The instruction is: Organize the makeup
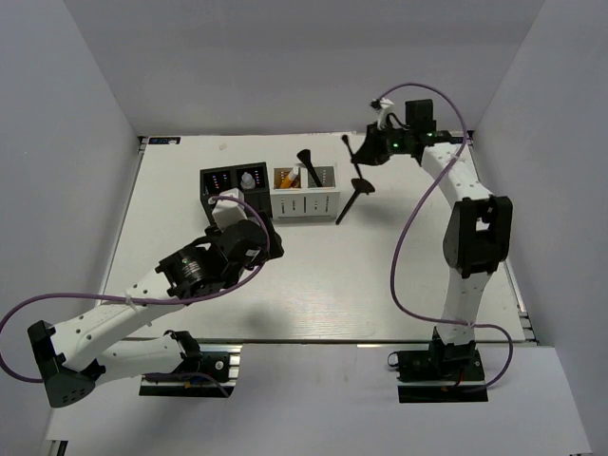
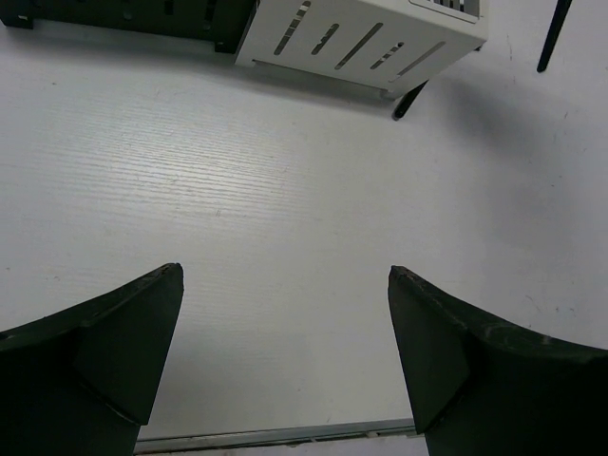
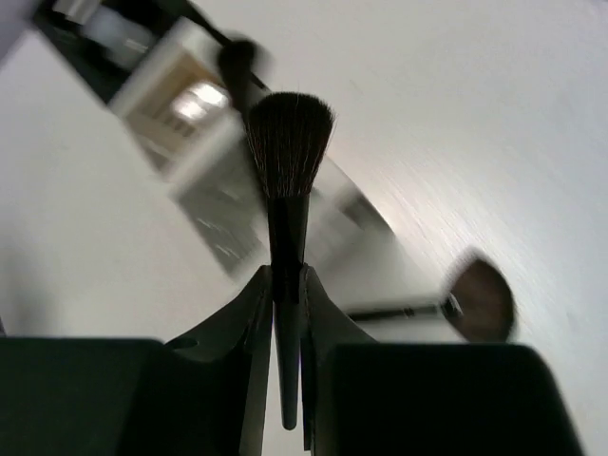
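Note:
The long black brush hangs beside the white organizer and would fall outside if I opened now. My right gripper should move it about 11 cm to the left, over the organizer, before letting go.
My right gripper (image 1: pixel 367 152) (image 3: pixel 287 275) is shut on the handle of a long black brush (image 3: pixel 288 142), held off the table at the back right with its bristles pointing away from the wrist. Another black brush (image 1: pixel 351 201) (image 3: pixel 483 299) lies on the table below it. A further brush (image 1: pixel 307 163) stands in the white organizer (image 1: pixel 304 203). A small clear bottle (image 1: pixel 249 178) sits in the black organizer (image 1: pixel 220 182), and an orange item (image 1: pixel 284 178) in the white one. My left gripper (image 1: pixel 243 228) (image 2: pixel 285 285) hangs open over bare table in front of the organizers.
The two organizers stand side by side at the back middle of the table. The white organizer's corner (image 2: pixel 380 43) shows at the top of the left wrist view. White walls close in the table on three sides.

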